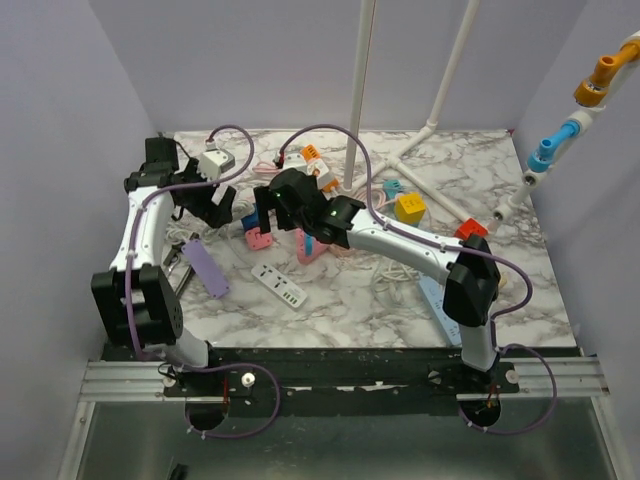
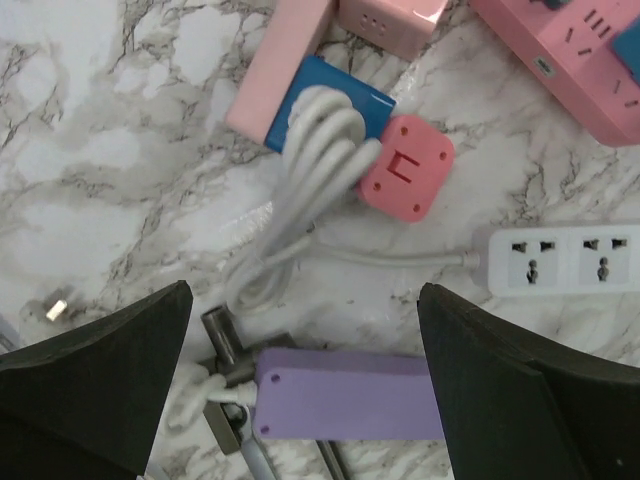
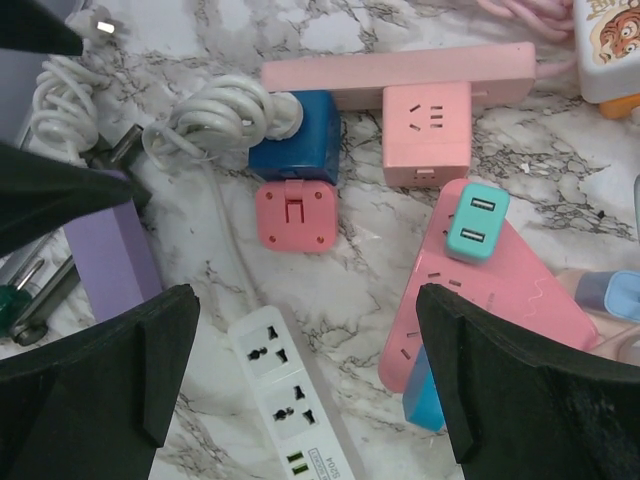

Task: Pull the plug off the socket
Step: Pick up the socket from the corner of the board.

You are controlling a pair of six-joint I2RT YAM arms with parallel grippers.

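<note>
Next, my left gripper grabs the coiled white cable's plug end at the blue adapter (image 1: 247,215) (image 2: 329,115), to pull the plug off.
A teal USB charger (image 3: 477,222) is plugged into a pink power strip (image 3: 480,300); a blue plug (image 3: 430,392) sits at that strip's lower edge. A pink cube plug (image 3: 427,130) and a blue adapter (image 3: 295,150) sit against a long pink strip (image 3: 400,68). My right gripper (image 3: 305,370) is open, hovering over a white power strip (image 3: 285,390), left of the teal charger. My left gripper (image 2: 305,390) is open above a purple power strip (image 2: 345,395). In the top view both grippers, the left (image 1: 218,208) and the right (image 1: 270,212), hang close together over the clutter.
A coiled white cable (image 2: 310,160) lies on the blue adapter next to a pink square adapter (image 2: 405,167). Metal tools (image 2: 225,345) lie by the purple strip. A yellow cube (image 1: 409,207), a light blue strip (image 1: 436,300) and white pipes (image 1: 440,70) stand to the right and rear.
</note>
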